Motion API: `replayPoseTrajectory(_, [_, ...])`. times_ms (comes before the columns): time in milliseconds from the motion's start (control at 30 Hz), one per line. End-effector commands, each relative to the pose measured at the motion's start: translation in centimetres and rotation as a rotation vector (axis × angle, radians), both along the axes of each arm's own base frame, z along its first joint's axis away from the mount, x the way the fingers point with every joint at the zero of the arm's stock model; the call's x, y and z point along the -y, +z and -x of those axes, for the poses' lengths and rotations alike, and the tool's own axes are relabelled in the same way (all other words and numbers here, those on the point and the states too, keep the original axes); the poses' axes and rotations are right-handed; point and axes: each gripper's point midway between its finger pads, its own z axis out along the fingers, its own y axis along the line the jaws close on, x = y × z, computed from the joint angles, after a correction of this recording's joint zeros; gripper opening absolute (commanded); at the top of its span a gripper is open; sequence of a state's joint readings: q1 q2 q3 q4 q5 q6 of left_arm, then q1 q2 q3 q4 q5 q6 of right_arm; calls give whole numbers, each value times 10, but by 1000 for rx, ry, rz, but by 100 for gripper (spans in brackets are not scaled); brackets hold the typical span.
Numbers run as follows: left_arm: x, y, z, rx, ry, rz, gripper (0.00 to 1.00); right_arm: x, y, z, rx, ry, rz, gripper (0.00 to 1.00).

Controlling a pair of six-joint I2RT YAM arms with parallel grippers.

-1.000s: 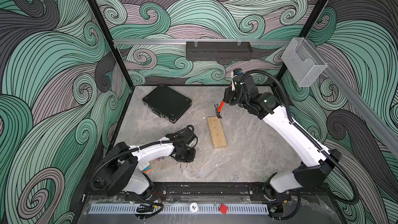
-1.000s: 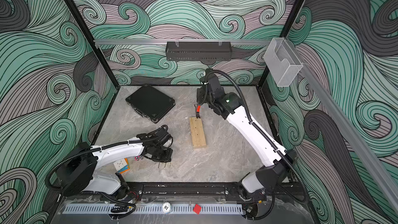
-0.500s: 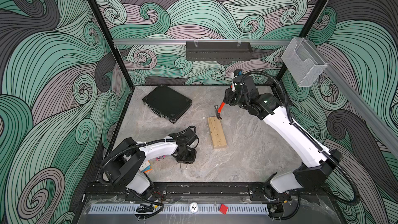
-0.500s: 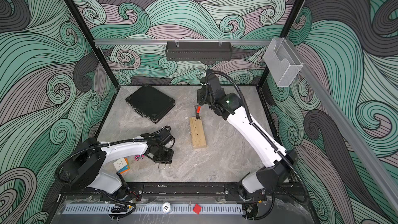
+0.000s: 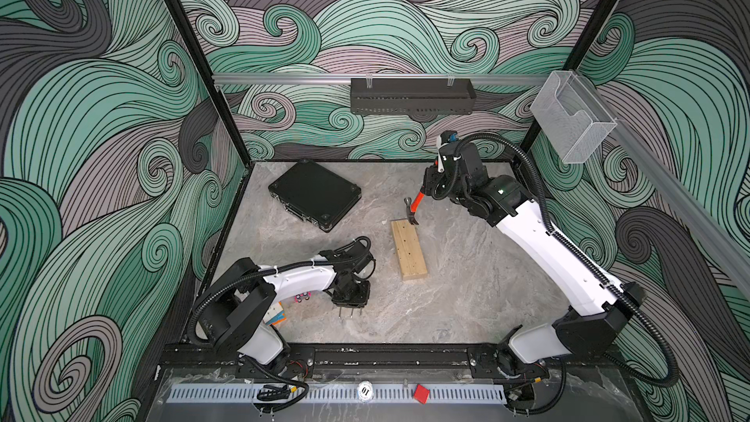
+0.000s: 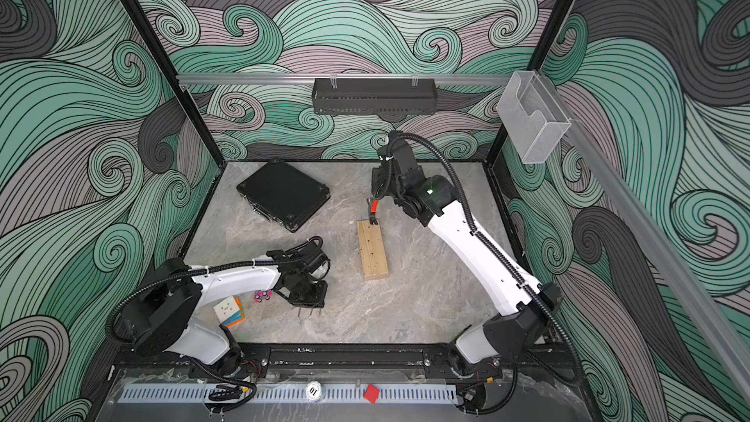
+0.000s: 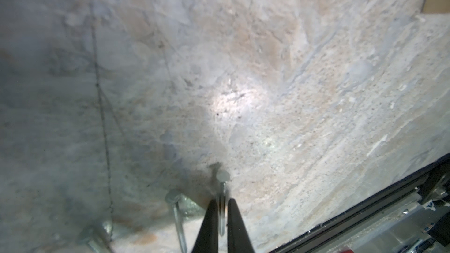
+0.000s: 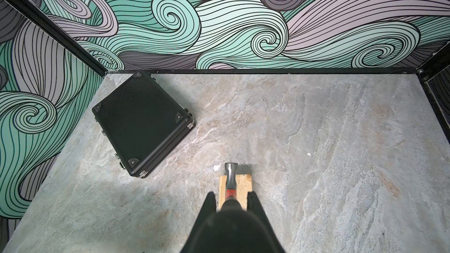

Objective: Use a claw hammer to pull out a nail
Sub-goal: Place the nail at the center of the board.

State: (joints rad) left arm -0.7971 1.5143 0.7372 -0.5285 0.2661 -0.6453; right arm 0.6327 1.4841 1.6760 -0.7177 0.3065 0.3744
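Observation:
I need to open my left gripper now. The head of the held nail meets its shadow on the tabletop, so the nail would rest there if I let go.
The claw hammer (image 5: 410, 213) hangs from my right gripper (image 5: 430, 188), which is shut on its red handle. Its grey head (image 6: 372, 217) sits at the far end of the wooden block (image 5: 409, 249), and in the right wrist view the head (image 8: 230, 174) lies over that end of the block (image 8: 244, 186) beyond my gripper (image 8: 231, 195). My left gripper (image 5: 350, 298) is low over the table at the front left. In the left wrist view its narrow jaws (image 7: 222, 200) hold a blurred nail (image 7: 222, 178) by the shaft. Two more nails (image 7: 175, 205) lie beside it.
A black case (image 5: 314, 194) lies at the back left. A puzzle cube (image 6: 229, 310) and a small pink object (image 6: 261, 296) sit under my left arm. A dark rack (image 5: 412, 95) and a clear bin (image 5: 568, 123) hang on the walls.
The left arm's rear links have swung a little to the right while its gripper stays over the nails. The right arm and hammer have barely moved.

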Motion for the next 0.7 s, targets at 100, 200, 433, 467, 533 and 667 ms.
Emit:
replayPoseTrajectory(100, [-5,-2,3,-19,1,-45,13,5,38,1,110,-18,-67,0])
replayPoseTrajectory(200, [-5,-1,3,-18,1,-44,14,5,38,0,110,-20,-67,0])
replayPoseTrajectory(433, [-5,-1,2,-9,-1,-36,30,7,35,0,106,-24,-61,0])
replayPoseTrajectory(467, [-5,-1,3,-8,-2,-36,31,7,35,1,106,-26,-59,0])
replayPoseTrajectory(533, [-5,0,2,-3,-4,-33,33,8,36,1,108,-29,-58,0])
replayPoseTrajectory(667, [-4,0,2,-1,-12,-31,34,9,36,1,109,-33,-56,0])
